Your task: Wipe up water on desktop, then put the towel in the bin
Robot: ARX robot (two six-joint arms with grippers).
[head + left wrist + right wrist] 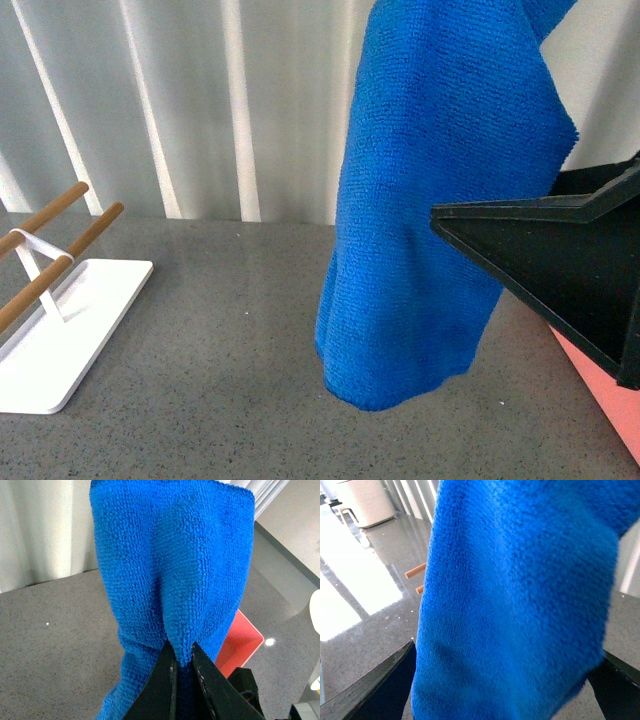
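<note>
The right gripper pinches the blue cloth by its side edge [225,630] next, to put the towel in the salmon-pink bin [244,642].
The bright blue towel [440,200] hangs in a long fold above the speckled grey desktop [220,350], its lower edge just off the surface. My left gripper [181,662] is shut on a pinch of the towel [175,580]; in the front view it is out of frame above. My right gripper [500,690] is open, with the towel [520,605] hanging between its wide-spread black fingers [375,690]. In the front view one of its fingers [540,260] reaches in from the right, beside the cloth. The salmon-pink bin [605,395] stands on the desktop, to the right of the towel [240,645].
A white tray [70,330] with wooden rods [60,210] stands at the left of the desktop. White pleated curtains hang along the back edge. A white appliance [362,500] sits far off on the desktop in the right wrist view.
</note>
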